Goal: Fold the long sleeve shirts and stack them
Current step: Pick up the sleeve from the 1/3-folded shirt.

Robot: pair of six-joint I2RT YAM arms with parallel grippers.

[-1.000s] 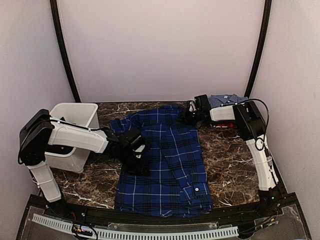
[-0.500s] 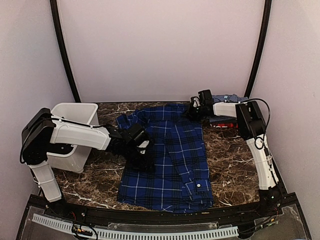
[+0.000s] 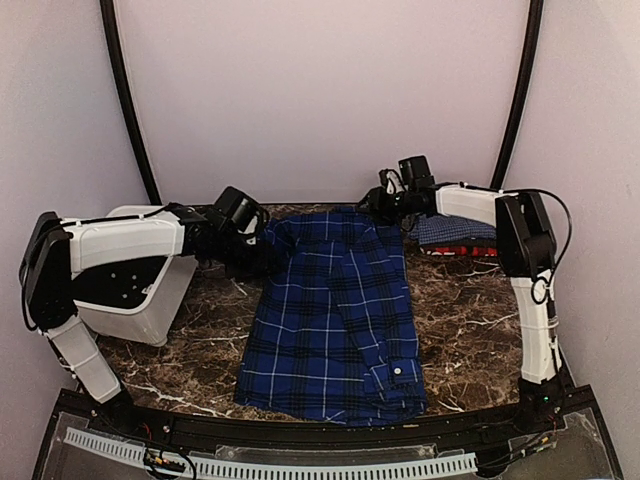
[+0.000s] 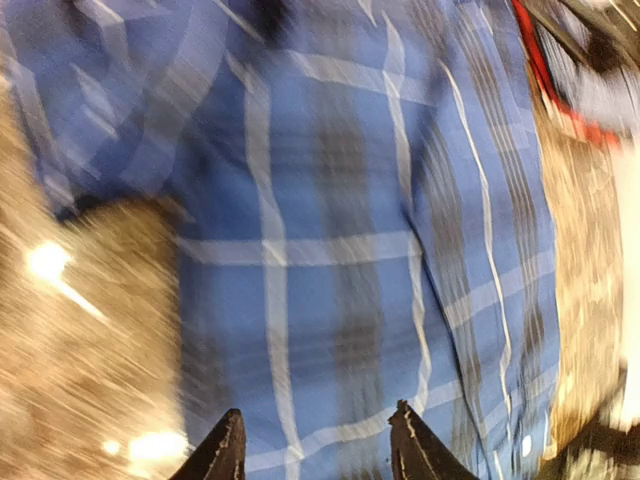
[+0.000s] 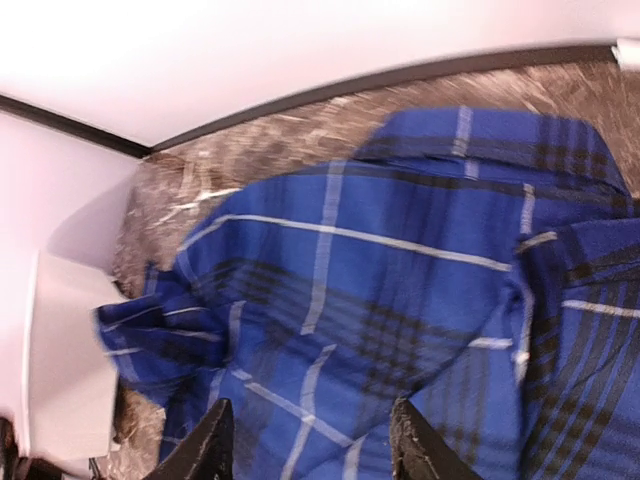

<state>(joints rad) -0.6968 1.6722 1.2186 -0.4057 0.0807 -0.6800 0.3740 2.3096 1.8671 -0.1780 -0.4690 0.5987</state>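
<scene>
My left gripper grabs the plaid shirt's loose sleeve at the bin-side far corner next, since the sleeve's end stays free to hand to my right gripper.
The large deep-blue plaid shirt (image 3: 335,310) lies flat down the middle of the marble table, folded into a long strip, with its collar at the far end. My left gripper (image 3: 255,250) hovers at the shirt's far left corner. In the left wrist view the left gripper (image 4: 315,420) is open, with blurred plaid (image 4: 330,200) beneath it. My right gripper (image 3: 380,207) hangs over the collar end. The right wrist view shows it (image 5: 310,410) open above the plaid (image 5: 400,270), holding nothing. The lighter blue fine-check shirt (image 3: 455,230) rests folded on the red one (image 3: 445,251) at the back right.
A white plastic bin (image 3: 135,290) stands at the table's left, under my left arm. Black curved frame posts (image 3: 125,100) rise at both back corners in front of pale walls. Bare marble (image 3: 460,320) shows to the right of the plaid shirt.
My left gripper has left the shirt's middle and swung back to its far left corner. My right gripper has opened, let go of the collar end and lifted slightly. The shirt lies straighter.
</scene>
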